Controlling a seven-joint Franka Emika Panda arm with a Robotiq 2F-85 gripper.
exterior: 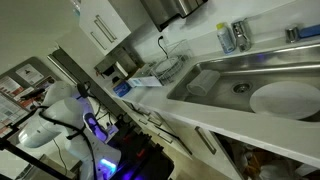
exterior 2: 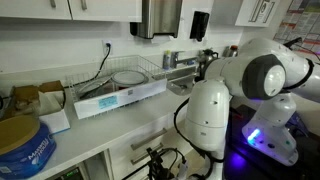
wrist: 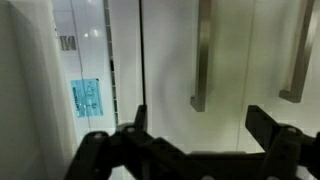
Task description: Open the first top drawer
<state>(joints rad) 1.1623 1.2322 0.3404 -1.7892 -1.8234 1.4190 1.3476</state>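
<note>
The gripper grabs the nearest silver bar handle's near end next, across the handle's long sides, to pull the first top drawer open.
In the wrist view my gripper (wrist: 203, 125) is open and empty, its two dark fingers spread in front of white flat cabinet fronts. Two silver bar handles show there, one (wrist: 202, 60) just above the gap between the fingers and one (wrist: 300, 55) further right. I touch neither. I cannot tell whether either front is the first top drawer. In an exterior view, white fronts with slim bar handles (exterior: 205, 140) sit closed under the counter edge. The white arm (exterior 2: 235, 90) bends down below the counter in both exterior views, and its dark gripper shows at the bottom of the second.
A white counter (exterior: 215, 112) holds a steel sink (exterior: 250, 75) with a white plate (exterior: 285, 98). A dish rack (exterior 2: 125, 80) stands on it, with a blue tin (exterior 2: 25, 145) nearby. Upper cupboards (exterior: 100, 30) hang above. A blue label (wrist: 86, 98) shows at the left.
</note>
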